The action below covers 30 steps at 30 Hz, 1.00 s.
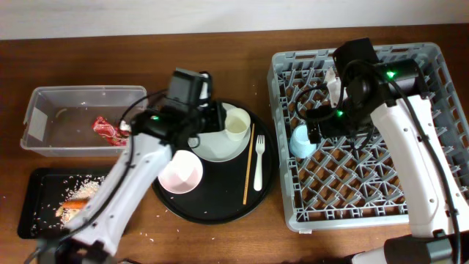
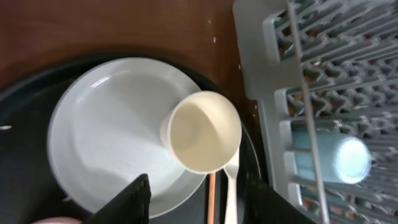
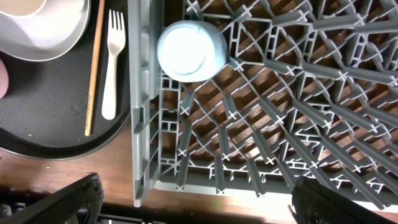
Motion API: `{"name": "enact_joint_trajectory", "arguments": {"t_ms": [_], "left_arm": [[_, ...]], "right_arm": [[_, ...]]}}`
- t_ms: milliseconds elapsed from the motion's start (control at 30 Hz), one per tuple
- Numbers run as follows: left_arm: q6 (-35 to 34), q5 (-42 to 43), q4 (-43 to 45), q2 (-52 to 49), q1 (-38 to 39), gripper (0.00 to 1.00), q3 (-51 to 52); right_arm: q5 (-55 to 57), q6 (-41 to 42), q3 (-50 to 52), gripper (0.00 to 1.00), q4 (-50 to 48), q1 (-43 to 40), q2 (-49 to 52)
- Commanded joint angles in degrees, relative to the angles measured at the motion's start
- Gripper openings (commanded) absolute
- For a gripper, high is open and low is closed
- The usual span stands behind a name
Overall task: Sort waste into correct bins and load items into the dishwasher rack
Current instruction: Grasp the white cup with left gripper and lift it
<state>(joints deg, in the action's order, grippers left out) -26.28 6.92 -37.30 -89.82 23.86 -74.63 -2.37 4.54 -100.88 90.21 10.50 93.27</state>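
Observation:
My right gripper grabs the cream cup [image 2: 205, 132] by its base next, which leaves the cup's open rim free. The cup then loads with its opening down into the dishwasher rack.
The grey dishwasher rack [image 1: 410, 183] holds the light blue cup [image 1: 300, 141], standing upside down at the rack's left edge; the cup also shows in the right wrist view [image 3: 191, 51]. My right gripper [image 1: 322, 126] hangs open and empty over the rack next to that cup. My left gripper [image 1: 215, 117] is open and empty just above the white plate [image 2: 106, 143], next to the cream cup [image 2: 205, 132] that stands on it. The bowl [image 1: 180, 172] and white fork [image 1: 259, 161] lie on the round black tray. The red wrapper [image 1: 108, 130] lies in the clear tub [image 1: 44, 103]. Carrot [image 1: 77, 204] and rice lie in the shallow black tray [image 1: 29, 220].
The large round black tray [image 1: 220, 205] sits between the bins and the rack. A thin wooden stick [image 1: 249, 165] lies on it beside the fork. Rice grains are scattered on the wooden table near the trays.

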Motion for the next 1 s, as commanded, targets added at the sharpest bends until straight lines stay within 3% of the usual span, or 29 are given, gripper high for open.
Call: {"name": "enact_joint_trajectory", "arguments": {"t_ms": [0,133,233,300,400,467,533,600,667,700,733,767,867,967], "left_arm": [[-4.24,-5.25,2.93,-8.48,2.78,0.47,0.13],[-4.57,-5.22,4.15,-15.8,2.78,0.44,0.13],[-4.57,-4.81,5.62,-16.35,2.78,0.23,0.11],[-4.55,-4.81,5.81,-16.35,2.78,0.01,0.11],[-4.52,-4.76,4.2,-13.97,1.97,0.01,-0.26],[1.81,0.81,1.81,-0.15,-2.58,0.0,-0.46],[2.36,3.02,-0.17,9.11,-6.73,0.0,-0.46],[6.86,11.3,-2.14,15.47,-12.2,0.0,-0.46],[13.64,26.25,-7.67,19.21,-19.98,0.0,-0.46],[18.8,37.99,-9.66,18.67,-23.76,0.0,-0.42],[20.46,42.62,-9.9,18.18,-24.79,0.0,-0.42],[23.23,51.63,-9.84,16.65,-26.12,0.0,-0.42],[26.93,64.35,-9.42,9.29,-26.1,0.0,-0.42],[33.88,82.82,-6.99,-1.44,-25.59,0.0,-0.42]], "right_arm": [[0.48,0.48,-0.66,0.99,0.07,0.37,-0.11],[0.46,0.48,-0.66,0.99,0.07,0.37,-0.11],[0.46,0.48,-0.66,0.99,0.15,0.37,-0.11],[0.46,0.48,-0.66,0.99,0.48,0.37,-0.11],[0.48,0.48,-0.66,0.99,0.72,0.37,-0.11],[-1.16,0.48,-0.66,0.99,0.85,0.35,-0.11],[-8.52,-2.47,-0.68,0.99,-0.52,0.35,-0.2],[-19.76,-10.21,-0.68,1.0,-1.29,0.35,-0.33],[-27.02,-15.17,-0.68,0.99,-1.4,0.35,-0.33],[-33.75,-19.67,-0.66,1.0,-1.73,0.35,-0.33],[-37.05,-22.08,-0.68,1.0,-1.79,0.35,-0.33],[-41.64,-24.79,-0.66,1.0,-1.9,0.35,-0.33],[-46.64,-25.75,-0.66,1.0,-4.37,0.37,-0.31],[-49.72,-26.43,-0.66,0.99,-7.19,0.37,-0.28]]}}
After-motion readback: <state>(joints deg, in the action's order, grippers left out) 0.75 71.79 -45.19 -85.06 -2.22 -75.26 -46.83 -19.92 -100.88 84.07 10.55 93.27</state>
